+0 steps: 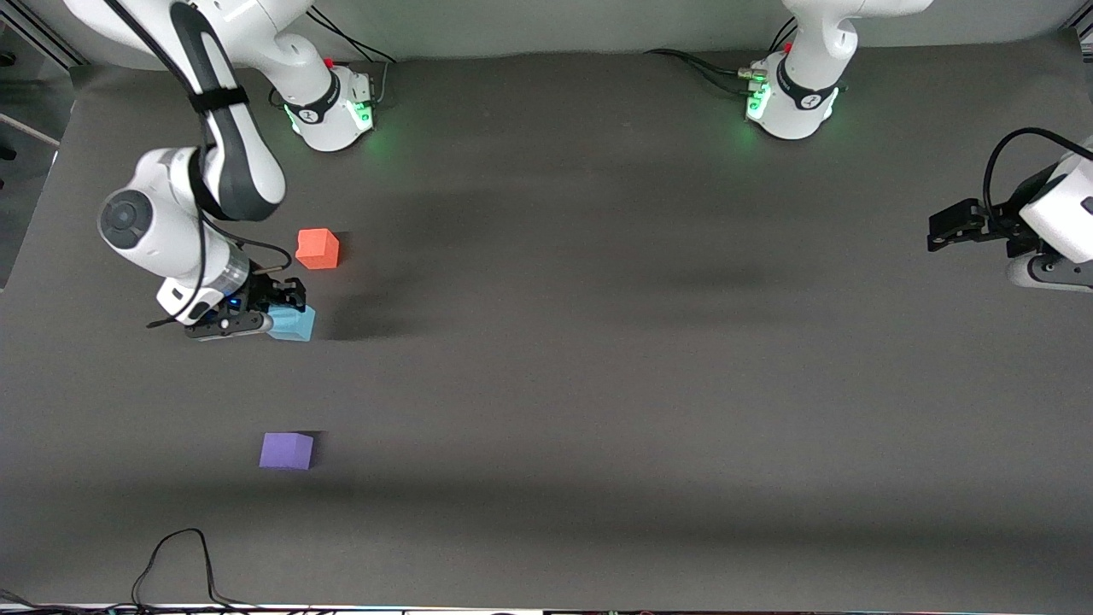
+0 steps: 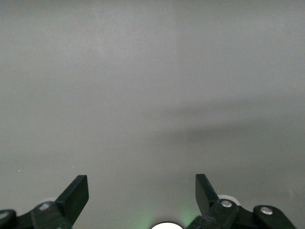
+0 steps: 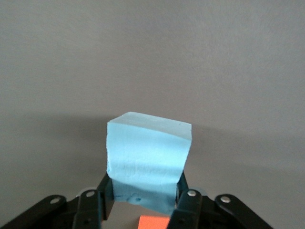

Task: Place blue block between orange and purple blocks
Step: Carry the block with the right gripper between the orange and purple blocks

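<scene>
I need to keep holding the block with my right gripper, because the blue block's lower edge [image 1: 291,339] is above the dark grey table mat. I should lower the block about 8 cm first, then let go.
My right gripper [image 1: 275,318] is shut on the blue block [image 1: 293,324], a light sky-blue cube, holding it low over the table toward the right arm's end. In the right wrist view the blue block [image 3: 147,157] sits squeezed between the fingers [image 3: 106,188], with a sliver of the orange block [image 3: 155,223] showing under it. The orange block [image 1: 318,248] lies on the table, farther from the front camera than the blue one. The purple block [image 1: 287,450] lies nearer the front camera. My left gripper [image 1: 939,229] is open and empty, waiting at the left arm's end; its view [image 2: 142,188] shows only bare table.
The dark grey table mat [image 1: 598,384] spreads wide toward the left arm's end. A black cable [image 1: 175,555] loops over the table's edge nearest the front camera. The two arm bases [image 1: 333,107] stand along the edge farthest from the front camera.
</scene>
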You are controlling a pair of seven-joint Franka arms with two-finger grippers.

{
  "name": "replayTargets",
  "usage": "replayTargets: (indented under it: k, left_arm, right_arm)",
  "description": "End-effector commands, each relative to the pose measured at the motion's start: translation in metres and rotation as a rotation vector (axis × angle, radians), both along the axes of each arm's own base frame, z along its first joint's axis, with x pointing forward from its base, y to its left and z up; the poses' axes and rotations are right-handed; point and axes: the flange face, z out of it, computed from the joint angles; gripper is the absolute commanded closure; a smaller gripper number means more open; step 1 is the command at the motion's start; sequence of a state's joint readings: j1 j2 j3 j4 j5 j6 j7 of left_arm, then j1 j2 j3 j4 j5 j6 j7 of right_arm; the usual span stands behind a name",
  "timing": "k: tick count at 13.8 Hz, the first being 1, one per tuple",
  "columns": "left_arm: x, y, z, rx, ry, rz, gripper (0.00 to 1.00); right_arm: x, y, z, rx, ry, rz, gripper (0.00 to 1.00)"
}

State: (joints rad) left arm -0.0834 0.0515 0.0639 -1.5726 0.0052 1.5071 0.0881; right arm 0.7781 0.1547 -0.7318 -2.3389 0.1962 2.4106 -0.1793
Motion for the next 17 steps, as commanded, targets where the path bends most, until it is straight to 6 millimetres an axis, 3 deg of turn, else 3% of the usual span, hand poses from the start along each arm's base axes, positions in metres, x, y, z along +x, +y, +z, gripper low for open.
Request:
replayTargets:
  k: [1,4,7,8,9,10,11,15,17]
  left_arm:
    - [-0.002,0.0,0.003,0.009,-0.019,-0.022,0.0]
    - [0.0,0.0,0.004,0.008,-0.034,-0.022,0.0]
    - [0.001,0.001,0.004,0.008,-0.036,-0.022,0.0]
    - [0.001,0.001,0.004,0.01,-0.037,-0.022,0.0]
    - [0.001,0.0,0.004,0.008,-0.037,-0.024,0.0]
    - [0.001,0.001,0.004,0.01,-0.037,-0.022,0.0]
    - [0.001,0.001,0.004,0.008,-0.037,-0.022,0.0]
    - [0.001,0.001,0.004,0.008,-0.037,-0.025,0.0]
    - [0.001,0.001,0.004,0.008,-0.036,-0.027,0.0]
  right_arm:
    - [0.007,-0.027,-0.039,0.01,-0.019,0.011,0.86]
    - [0.003,-0.037,-0.076,0.102,-0.034,0.036,0.85]
    - [0.002,-0.032,-0.078,0.112,-0.035,0.024,0.84]
    - [0.002,-0.031,-0.08,0.111,-0.032,0.024,0.78]
    - [0.002,-0.031,-0.081,0.109,-0.03,0.025,0.65]
    - [0.002,-0.031,-0.081,0.109,-0.03,0.025,0.18]
    - [0.002,-0.031,-0.079,0.113,-0.034,0.026,0.0]
    - [0.006,-0.028,-0.049,0.179,-0.059,0.025,0.0]
    - [0.012,-0.037,-0.017,0.198,-0.076,0.002,0.0]
